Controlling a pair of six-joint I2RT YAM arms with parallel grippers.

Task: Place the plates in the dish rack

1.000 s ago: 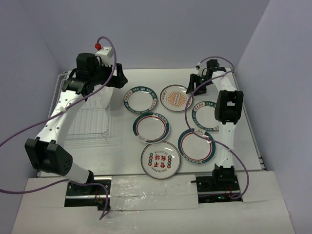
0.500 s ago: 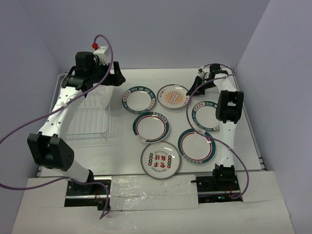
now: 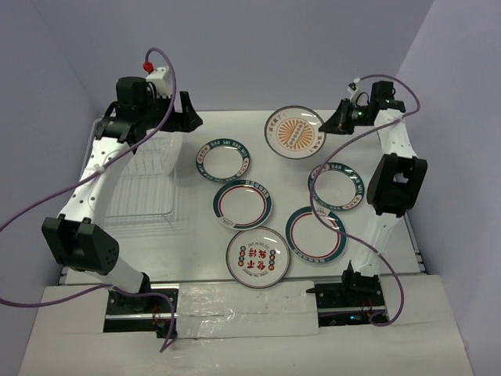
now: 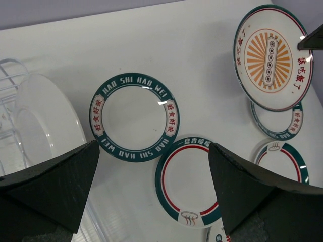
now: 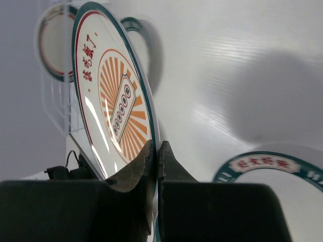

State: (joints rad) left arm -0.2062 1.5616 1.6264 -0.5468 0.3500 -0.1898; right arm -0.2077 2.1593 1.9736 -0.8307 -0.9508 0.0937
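I will grab the orange sunburst plate (image 3: 293, 131) next with my left gripper, by its rim opposite my right gripper. The plate's far rim then stays free to go into the rack.
My right gripper (image 3: 337, 123) is shut on the rim of the orange sunburst plate (image 3: 293, 131), which it holds tilted above the table near the back; in the right wrist view the fingers pinch its edge (image 5: 158, 147) and the plate's (image 5: 113, 103) face shows. Five more plates lie flat: a green-lettered one (image 3: 224, 160), a red-ringed one (image 3: 243, 204), one at the right (image 3: 338, 186), one nearer (image 3: 315, 234), and the red-character plate (image 3: 257, 257). My left gripper (image 3: 186, 117) hangs open beside the dish rack (image 3: 135, 205), holding nothing (image 4: 153, 146). A green-rimmed plate (image 4: 46, 120) with a red ring stands in the rack.
Lilac walls close in the table at the back and both sides. Purple cables (image 3: 31, 207) loop from both arms. The rack's wire loops (image 4: 11, 80) are at the left of the left wrist view. The arm bases sit on the near edge (image 3: 243, 309).
My right gripper has shut on the sunburst plate and lifted it up and back off the table. The left gripper has stayed open by the rack, shifting slightly.
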